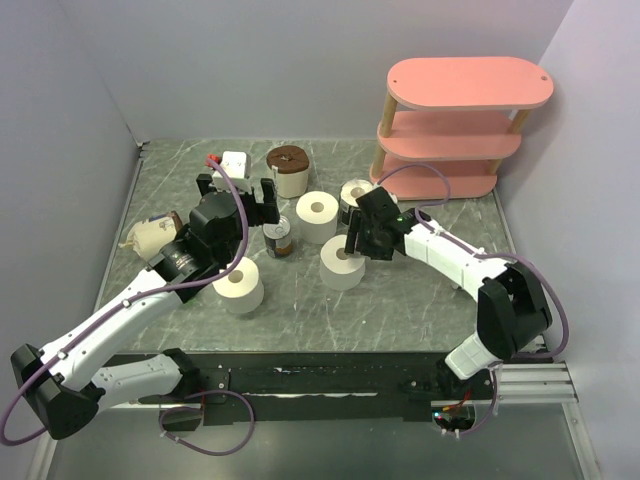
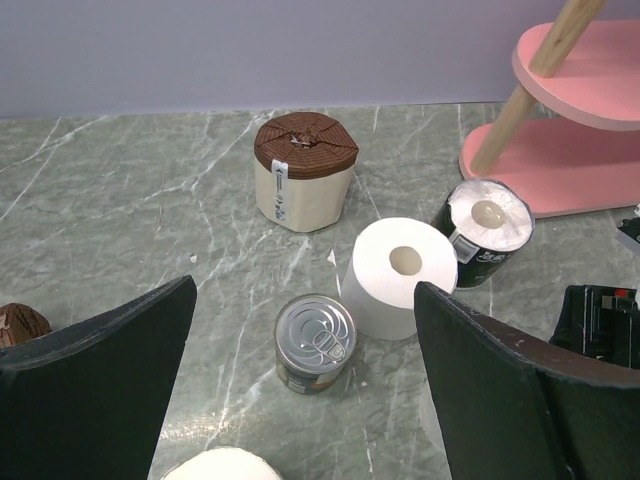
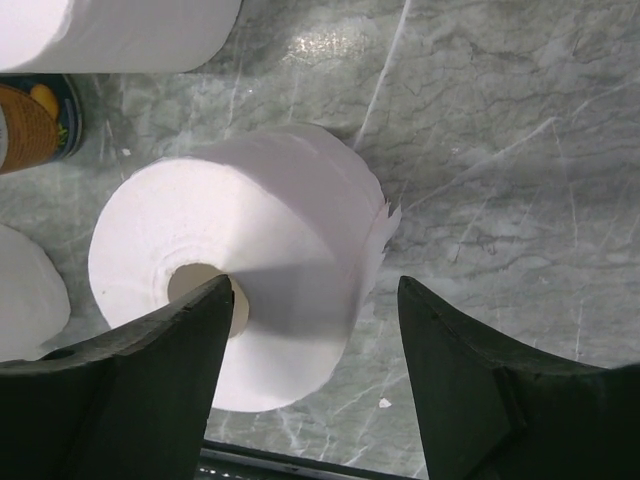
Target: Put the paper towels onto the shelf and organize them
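My right gripper's outer finger is outside the roll's side. The white roll (image 1: 354, 260) (image 3: 299, 296) would stay on the tabletop if I lifted my right gripper now.
Several paper towel rolls stand on the table. My right gripper (image 1: 360, 241) is open just above a white roll (image 1: 343, 263). In the right wrist view (image 3: 315, 283) one finger lies over that roll's (image 3: 230, 250) core and the other outside its wall. My left gripper (image 1: 237, 192) is open and empty, hovering above the table. In its wrist view (image 2: 305, 288) a white roll (image 2: 400, 277), a black-printed roll (image 2: 485, 232) and a brown-topped roll (image 2: 303, 170) lie ahead. Another white roll (image 1: 239, 285) stands by the left arm. The pink shelf (image 1: 465, 125) at the far right holds nothing.
A small metal can (image 1: 279, 238) stands between my grippers, right below the left jaws (image 2: 314, 342). The small white box (image 1: 232, 162) at the back is my left gripper's camera. A cream roll (image 1: 150, 238) lies at the left, beside the left arm. Grey walls close in both sides.
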